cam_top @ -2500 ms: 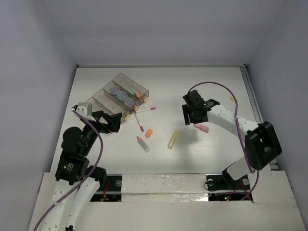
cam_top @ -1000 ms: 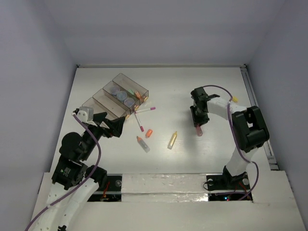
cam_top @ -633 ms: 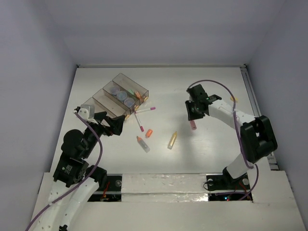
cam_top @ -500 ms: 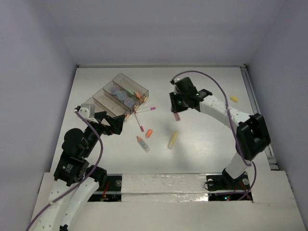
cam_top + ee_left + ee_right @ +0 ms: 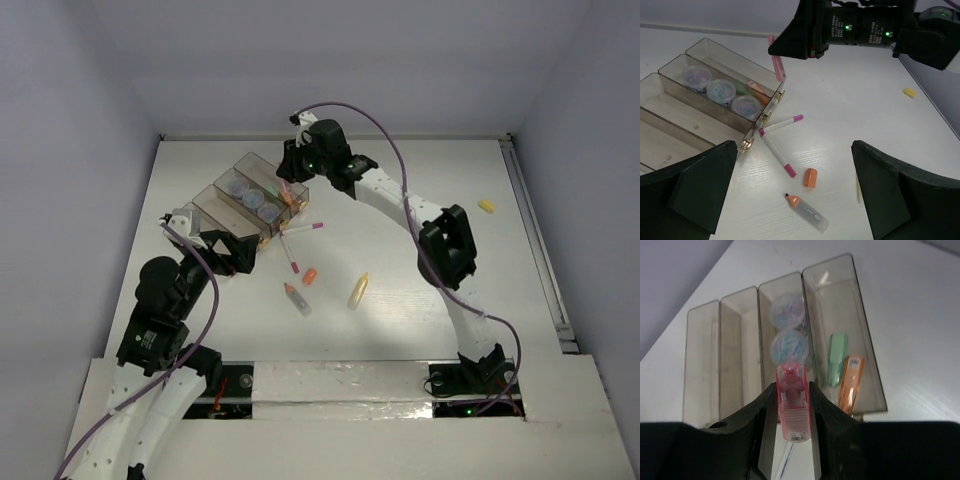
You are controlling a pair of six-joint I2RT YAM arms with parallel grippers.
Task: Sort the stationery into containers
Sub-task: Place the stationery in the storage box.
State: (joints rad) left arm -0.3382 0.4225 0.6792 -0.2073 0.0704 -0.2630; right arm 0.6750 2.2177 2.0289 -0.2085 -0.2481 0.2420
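Observation:
My right gripper should lower the pink stick about 6 cm and move it about 4 cm outward, into the green stick's section of the containers, before releasing it: the pink stick still hangs high above the near end of that section, so it's too early to open.
My right gripper is shut on a pink stick and holds it above the near end of the containers. It also shows in the left wrist view, with the pink stick hanging over the containers' end. Round clear tubs of small coloured clips fill one compartment; a green stick and an orange stick lie in the one beside it. My left gripper is open and empty above two white pens, an orange cap and an orange-tipped marker.
A yellow stick lies mid-table and a small yellow piece near the right edge. The containers stand at the back left, with my left gripper just in front of them. Walls close in the table on three sides.
My right gripper closed on the pink stick at the table's right-middle, lifted it and carried it left and back to over the containers. The left arm has barely moved.

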